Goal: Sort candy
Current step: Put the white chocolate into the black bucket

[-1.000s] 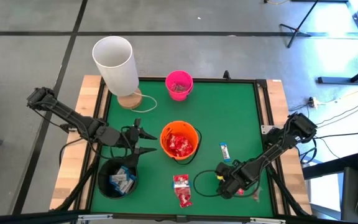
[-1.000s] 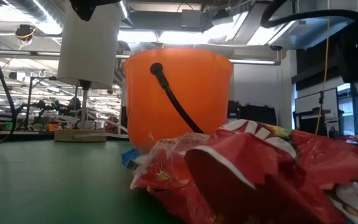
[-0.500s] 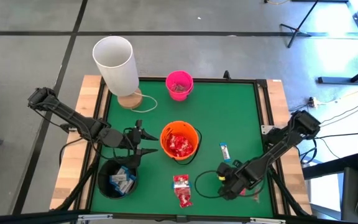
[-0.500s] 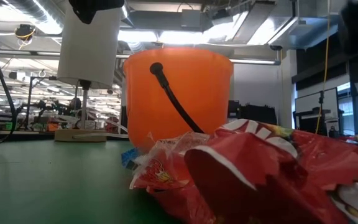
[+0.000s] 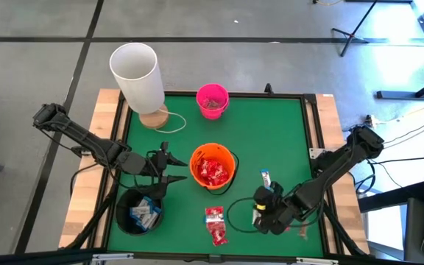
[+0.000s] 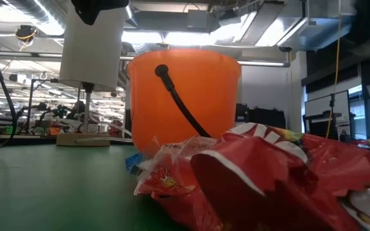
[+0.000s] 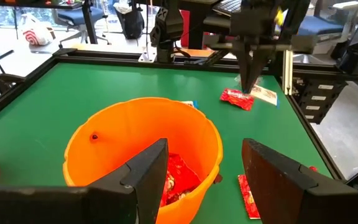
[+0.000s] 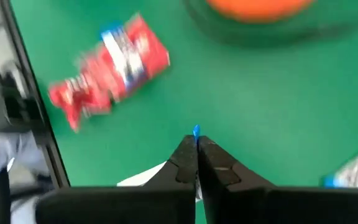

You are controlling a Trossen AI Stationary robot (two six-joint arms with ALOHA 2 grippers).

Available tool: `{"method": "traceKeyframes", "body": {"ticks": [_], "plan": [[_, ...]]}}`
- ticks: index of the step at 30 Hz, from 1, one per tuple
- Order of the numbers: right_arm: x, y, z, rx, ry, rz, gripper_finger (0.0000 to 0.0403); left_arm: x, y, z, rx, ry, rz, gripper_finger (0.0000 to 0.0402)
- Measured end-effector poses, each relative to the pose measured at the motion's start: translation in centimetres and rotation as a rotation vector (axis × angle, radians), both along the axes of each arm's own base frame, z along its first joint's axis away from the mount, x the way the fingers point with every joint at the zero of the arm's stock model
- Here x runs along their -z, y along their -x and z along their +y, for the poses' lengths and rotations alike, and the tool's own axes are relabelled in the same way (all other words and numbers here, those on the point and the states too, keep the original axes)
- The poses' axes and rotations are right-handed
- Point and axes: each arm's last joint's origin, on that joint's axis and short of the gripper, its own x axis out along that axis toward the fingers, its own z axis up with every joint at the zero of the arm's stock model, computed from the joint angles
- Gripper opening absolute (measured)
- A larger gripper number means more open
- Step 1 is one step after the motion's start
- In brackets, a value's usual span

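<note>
The white-and-blue bar has a loose end, and my left gripper will next pick it up by its loose end. The bar will then be sorted into the black bucket (image 5: 138, 211).
Candy lies on the green mat: red packets (image 5: 215, 224) near the front edge, filling the low view (image 6: 268, 179), and a white-and-blue bar (image 5: 266, 178). More red packets sit in the orange bucket (image 5: 213, 168), and bars in the black bucket (image 5: 138, 211). My right gripper (image 5: 258, 215) is at the front right, between the red packets and the bar, shut on a small white-and-blue candy. My left gripper (image 5: 169, 171) hangs open just left of the orange bucket, holding nothing. My right gripper pinches a white-and-blue candy between its two fingertips. A blue end (image 8: 196, 130) pokes out past the tips, and white wrapper (image 8: 148, 177) shows beside the fingers. The fingers (image 7: 246, 84) point down at the mat. The candy is well clear of the mat.
A pink bucket (image 5: 212, 100) stands at the far edge, with a tall white cylinder (image 5: 136, 73) on a wooden base at the far left corner. A red packet and a small clear one (image 7: 263, 94) lie by the front right corner. Bare mat spreads far right.
My right gripper has moved toward the table's left along the front edge, away from the front right corner and closer to the red packets. The left arm and the buckets have stayed where they were.
</note>
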Motion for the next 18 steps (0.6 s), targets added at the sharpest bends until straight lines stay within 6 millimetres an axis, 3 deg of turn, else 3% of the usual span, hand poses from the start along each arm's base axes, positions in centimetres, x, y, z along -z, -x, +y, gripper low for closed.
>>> {"method": "traceKeyframes", "body": {"ticks": [12,18], "plan": [[-7.4,-5.9,-2.7,-0.042,0.321,-0.438,0.0001,-0.2,-0.1,0.0,-0.015,0.060,-0.028,0.0196],[-9.7,-8.7,-5.2,-0.037,0.416,-0.634,0.0001,-0.3,-1.1,-0.4,-0.037,0.164,-0.095,0.0196]]}}
